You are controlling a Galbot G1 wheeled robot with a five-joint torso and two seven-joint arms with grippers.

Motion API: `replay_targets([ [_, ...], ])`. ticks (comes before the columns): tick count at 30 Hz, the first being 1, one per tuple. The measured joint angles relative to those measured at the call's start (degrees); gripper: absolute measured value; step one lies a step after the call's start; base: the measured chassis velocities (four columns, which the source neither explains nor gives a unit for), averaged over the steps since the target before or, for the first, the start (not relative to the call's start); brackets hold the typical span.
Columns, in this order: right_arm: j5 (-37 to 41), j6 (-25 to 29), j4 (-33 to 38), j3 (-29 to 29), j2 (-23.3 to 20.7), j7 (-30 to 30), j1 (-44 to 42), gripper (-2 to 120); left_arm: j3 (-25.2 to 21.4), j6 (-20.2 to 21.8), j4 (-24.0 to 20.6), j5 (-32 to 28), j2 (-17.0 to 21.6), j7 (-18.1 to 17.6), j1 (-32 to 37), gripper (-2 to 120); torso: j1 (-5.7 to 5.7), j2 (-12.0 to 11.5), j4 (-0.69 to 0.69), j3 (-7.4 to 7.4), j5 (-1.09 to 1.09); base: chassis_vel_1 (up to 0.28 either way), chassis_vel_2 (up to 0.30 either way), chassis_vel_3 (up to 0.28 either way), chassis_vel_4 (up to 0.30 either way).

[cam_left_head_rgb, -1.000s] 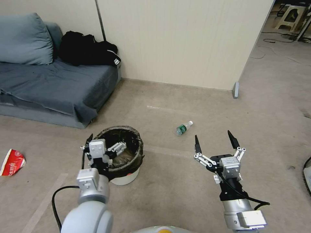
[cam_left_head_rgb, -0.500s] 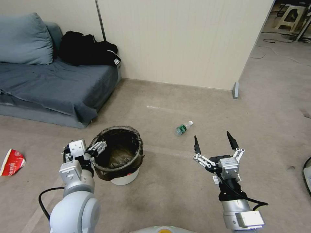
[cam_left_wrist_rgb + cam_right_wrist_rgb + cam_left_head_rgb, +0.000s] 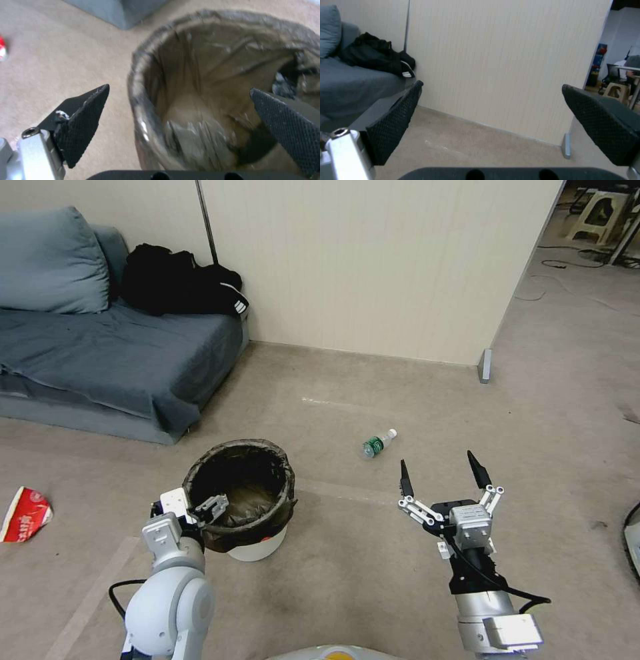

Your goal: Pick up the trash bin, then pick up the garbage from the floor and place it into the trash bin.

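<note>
My left gripper grabs the trash bin's thin bag-covered rim next, since the bin's opening spreads far wider than my fingers.
The trash bin [image 3: 261, 545], a white bucket with a dark bag folded over its rim, stands on the floor left of centre. My left gripper [image 3: 192, 507] is open at its near-left rim. In the left wrist view the left gripper [image 3: 180, 89] straddles the bin's rim [image 3: 136, 82], one finger outside and one over the inside. A clear green-labelled bottle [image 3: 379, 443] lies on the floor beyond my right gripper [image 3: 440, 472], which hovers open and empty. A crushed red-and-white cup [image 3: 24, 513] lies far left. In the right wrist view the right gripper [image 3: 492, 85] faces the wall.
A grey-blue sofa [image 3: 113, 360] with a black clothing heap [image 3: 175, 281] fills the back left. A beige partition wall [image 3: 373, 267] ends at a metal foot [image 3: 485, 365]. Open floor stretches to the right, with a dark cable [image 3: 630, 540] at the right edge.
My left gripper swung left from above the bin's left side, then came back lower to the near-left rim. The right arm has barely moved.
</note>
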Motion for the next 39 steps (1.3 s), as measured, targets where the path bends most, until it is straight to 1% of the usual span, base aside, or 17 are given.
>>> replay_targets([
  [7, -0.21, 0.35, 0.16, -0.09, 0.0, -0.03, -0.13, 100, -0.49, 2.71, 0.5, -1.21, -0.01, -0.24, -0.44, 100, 0.0, 0.0, 0.0, 0.0, 0.0, 0.0, 0.0, 0.0, 0.0],
  [11, -0.41, 0.52, 0.21, -0.3, 0.0, -0.22, -0.18, 100, -0.92, 3.01, 2.1, -1.87, -0.25, -1.87, -1.03, 100, 0.0, 0.0, 0.0, 0.0, 0.0, 0.0, 0.0, 0.0, 0.0],
  [15, -0.44, 0.55, 0.22, -0.33, 0.0, -0.25, -0.19, 100, -0.99, 3.01, 2.74, -2.33, -0.47, -2.56, -1.23, 99, 0.0, 0.0, 0.0, 0.0, 0.0, 0.0, 0.0, 0.0, 0.0],
  [18, -0.45, 0.64, 0.22, -0.47, 0.0, -0.31, -0.21, 100, -1.24, 3.18, 3.73, -3.56, -0.8, -3.62, -1.62, 97, 0.0, 0.0, 0.0, 0.0, 0.0, 0.0, 0.0, 0.0, 0.0],
  [21, -0.48, 0.75, 0.18, -0.63, 0.0, -0.44, -0.23, 100, -1.61, 3.53, 4.83, -6.27, -1.21, -5.43, -2.25, 94, 0.0, 0.0, 0.0, 0.0, 0.0, 0.0, 0.0, 0.0, 0.0],
  [24, -0.49, 0.85, 0.04, -0.67, 0.0, -0.53, -0.23, 100, -1.67, 3.8, 5.25, -7.49, -1.39, -6.09, -2.49, 92, 0.0, 0.0, 0.0, 0.0, 0.0, 0.0, 0.0, 0.0, 0.0],
  [26, -0.51, 0.94, -0.08, -0.73, 0.0, -0.71, -0.22, 100, -1.66, 4.28, 5.69, -8.64, -1.59, -6.29, -2.75, 86, 0.0, 0.0, 0.0, 0.0, 0.0, 0.0, 0.0, 0.0, 0.0],
  [27, -0.51, 0.94, -0.08, -0.73, 0.0, -0.71, -0.22, 100, -1.66, 4.28, 5.69, -8.64, -1.59, -6.29, -2.75, 86, 0.0, 0.0, 0.0, 0.0, 0.0, 0.0, 0.0, 0.0, 0.0],
  [30, -0.53, 1.14, -0.24, -0.82, 0.0, -1.0, -0.19, 100, -1.48, 4.54, 6.84, -9.95, -1.96, -6.8, -3.15, 72, 0.0, 0.0, 0.0, 0.0, 0.0, 0.0, 0.0, 0.0, 0.0],
  [31, -0.53, 1.14, -0.24, -0.82, 0.0, -1.0, -0.19, 100, -1.48, 4.54, 6.84, -9.95, -1.96, -6.8, -3.15, 72, 0.0, 0.0, 0.0, 0.0, 0.0, 0.0, 0.0, 0.0, 0.0],
  [34, -0.63, 1.32, -0.41, -0.93, 0.0, -1.14, -0.18, 100, -1.04, 4.56, 7.54, -10.44, -2.34, -7.16, -3.31, 59, 0.0, 0.0, 0.0, 0.0, 0.0, 0.0, 0.0, 0.0, 0.0],
  [35, -0.63, 1.32, -0.41, -0.93, 0.0, -1.14, -0.18, 100, -1.04, 4.56, 7.54, -10.44, -2.34, -7.16, -3.31, 59, 0.0, 0.0, 0.0, 0.0, 0.0, 0.0, 0.0, 0.0, 0.0],
  [37, -0.76, 1.5, -0.55, -0.96, 0.0, -1.3, -0.15, 100, -0.82, 4.52, 7.8, -10.47, -2.59, -7.22, -3.41, 46, 0.0, 0.0, 0.01, 0.0, 0.02, 0.0, 0.0, 0.0, 0.0],
  [38, -0.76, 1.5, -0.55, -0.96, 0.0, -1.3, -0.15, 100, -0.82, 4.52, 7.8, -10.47, -2.59, -7.22, -3.41, 46, 0.0, 0.0, 0.01, 0.0, 0.02, 0.0, 0.0, 0.0, 0.0],
  [39, -0.88, 1.54, -0.6, -0.96, 0.0, -1.34, -0.14, 100, -0.81, 4.46, 7.94, -10.45, -2.64, -7.29, -3.45, 41, 0.0, 0.0, 0.01, 0.0, 0.03, 0.0, 0.0, 0.0, 0.0],
])
